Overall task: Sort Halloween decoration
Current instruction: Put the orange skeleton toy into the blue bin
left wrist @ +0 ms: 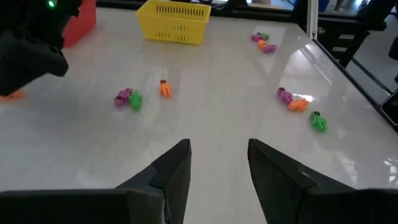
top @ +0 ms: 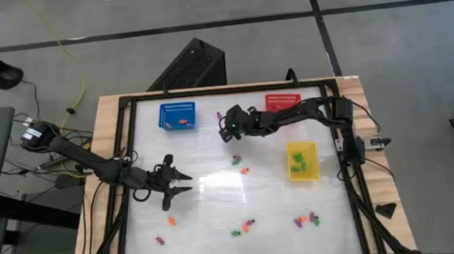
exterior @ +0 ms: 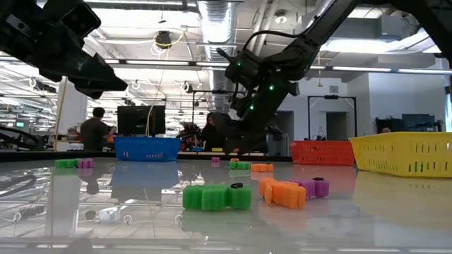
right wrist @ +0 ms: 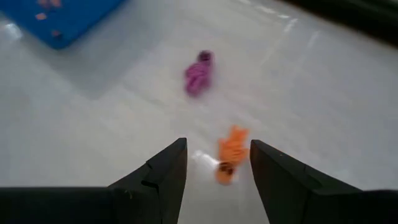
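My right gripper should lower to the orange trinket (right wrist: 233, 146) before closing, as my fingers are above it.
Tiny orange, purple and green trinkets lie scattered on the white table, among them a pair (top: 239, 165) at mid table and groups (top: 243, 227) (top: 306, 218) toward the near edge. My right gripper (top: 226, 133) (right wrist: 217, 158) is open and hovers beside the blue basket (top: 177, 115). An orange trinket (right wrist: 233, 146) lies on the table under the gap between its fingertips, and a purple one (right wrist: 199, 73) lies just beyond. My left gripper (top: 184, 184) (left wrist: 217, 162) is open over the left middle of the table, with a green and purple pair under it.
The blue basket holds orange pieces. A red basket (top: 282, 101) stands at the far edge. A yellow basket (top: 303, 161) on the right holds green pieces. A black frame (top: 125, 167) borders the table. People show in the room behind (exterior: 95, 127).
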